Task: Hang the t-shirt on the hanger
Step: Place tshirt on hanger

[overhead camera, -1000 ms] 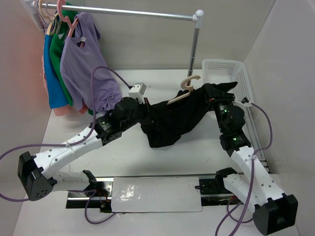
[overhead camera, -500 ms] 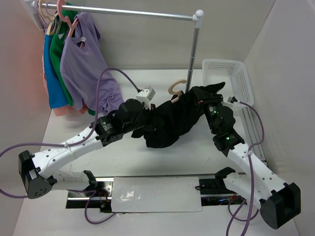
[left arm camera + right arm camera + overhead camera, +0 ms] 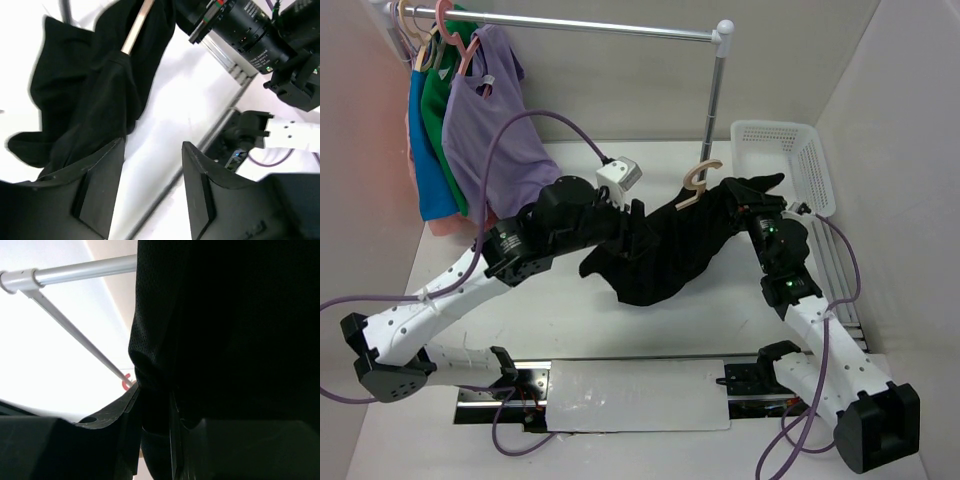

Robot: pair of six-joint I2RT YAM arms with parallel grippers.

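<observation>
The left gripper grabs the black t-shirt's edge (image 3: 604, 264) opposite my right gripper next, in line with the hanger bar (image 3: 689, 200), leaving the hook free to hang.
The black t-shirt (image 3: 665, 250) hangs in mid-air over the table, draped on the pale tan hanger (image 3: 699, 183), whose hook sticks up above the cloth. My right gripper (image 3: 752, 215) holds the shirt's right end; in the right wrist view its fingers (image 3: 131, 425) are shut on a fold of the black t-shirt (image 3: 225, 330). My left gripper (image 3: 634, 224) is at the shirt's left edge. In the left wrist view the left gripper (image 3: 152, 167) is open with only white table between its fingers. There the t-shirt (image 3: 85, 100) and a hanger bar (image 3: 136, 30) lie beyond it.
A clothes rail (image 3: 570, 25) on a post (image 3: 715, 95) crosses the back. A lilac top (image 3: 495, 130) and green and blue garments hang at its left end on pink hangers. A white basket (image 3: 780, 150) stands at the back right. The right arm (image 3: 250, 30) is close in the left wrist view.
My left gripper has opened and let go of the t-shirt, and its arm has risen. The hanger hook swung left, then back right. My right gripper keeps its grip.
</observation>
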